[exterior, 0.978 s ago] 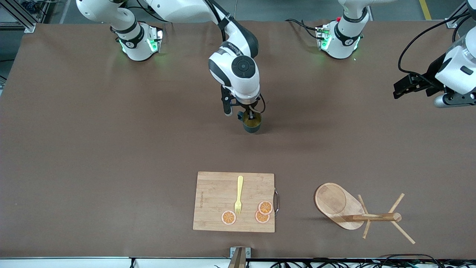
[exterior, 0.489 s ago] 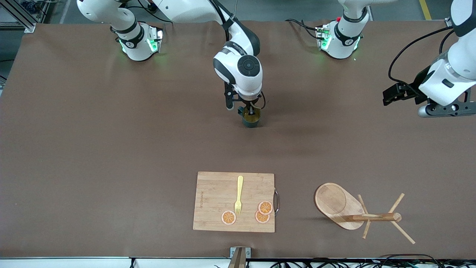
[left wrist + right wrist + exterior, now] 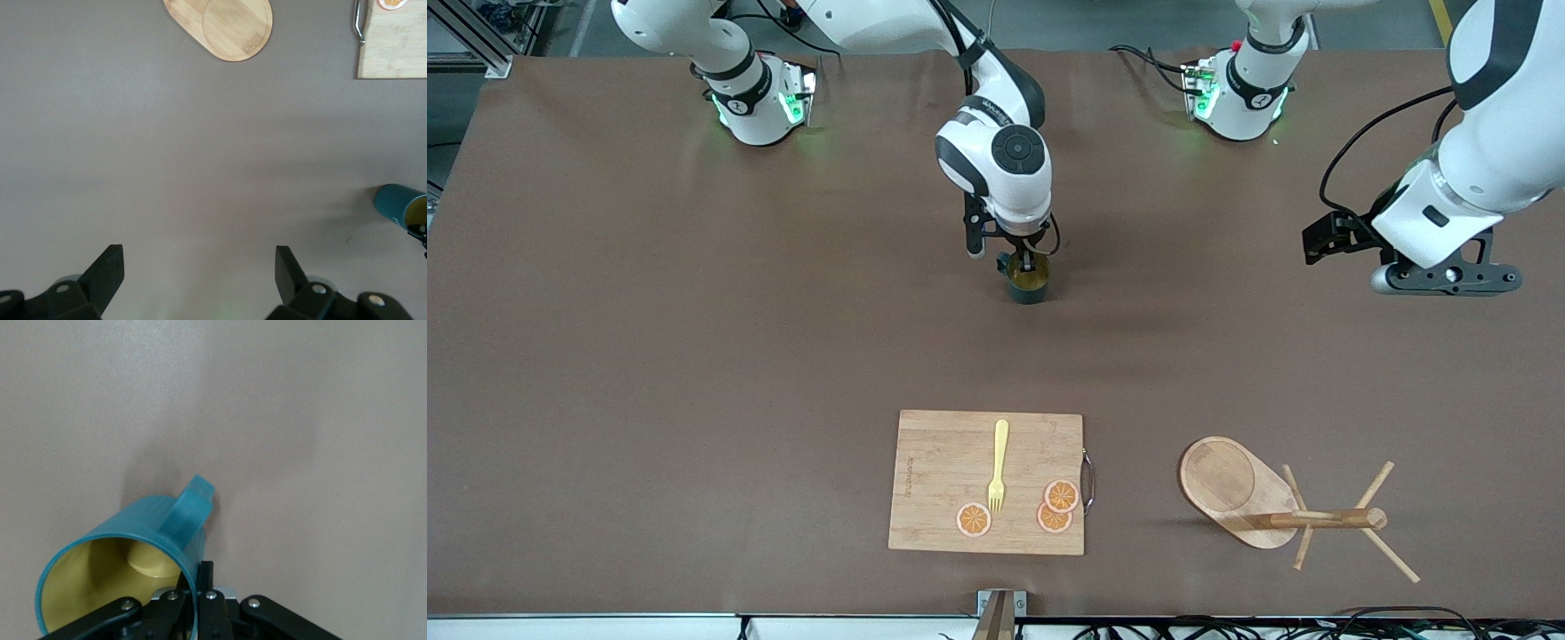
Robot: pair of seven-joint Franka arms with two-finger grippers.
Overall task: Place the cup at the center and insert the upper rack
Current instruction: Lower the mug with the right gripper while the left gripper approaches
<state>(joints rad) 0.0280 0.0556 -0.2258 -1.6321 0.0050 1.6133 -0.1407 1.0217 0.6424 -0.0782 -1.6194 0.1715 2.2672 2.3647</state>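
Observation:
The cup's base (image 3: pixel 1029 300) (image 3: pixel 155 499) meets its shadow on the tabletop, so the cup would stay standing there. My right gripper should open now.
The dark teal cup (image 3: pixel 1028 283) with a yellow inside is in the middle of the table, held at its rim by my right gripper (image 3: pixel 1024 263), which is shut on it. In the right wrist view the cup (image 3: pixel 153 520) hangs tilted from the gripper (image 3: pixel 197 577), one finger inside and one outside, its handle away from the fingers. I cannot tell if it touches the table. The wooden mug tree (image 3: pixel 1232 487) stands upright on its base near the front camera. My left gripper (image 3: pixel 1320 240) is open and empty over bare table at the left arm's end, as the left wrist view (image 3: pixel 199 257) shows.
A wooden cutting board (image 3: pixel 951 480) with a yellow fork (image 3: pixel 998 462) and three orange slices (image 3: pixel 1061 495) lies beside the mug tree, nearer the front camera than the cup. The left wrist view shows the tree's oval base (image 3: pixel 227 23), the board's corner (image 3: pixel 400 47) and the cup (image 3: pixel 393 202).
My right gripper has carried the cup a little toward the robots' bases. My left arm has swung in from the table's end toward the middle, its gripper still open.

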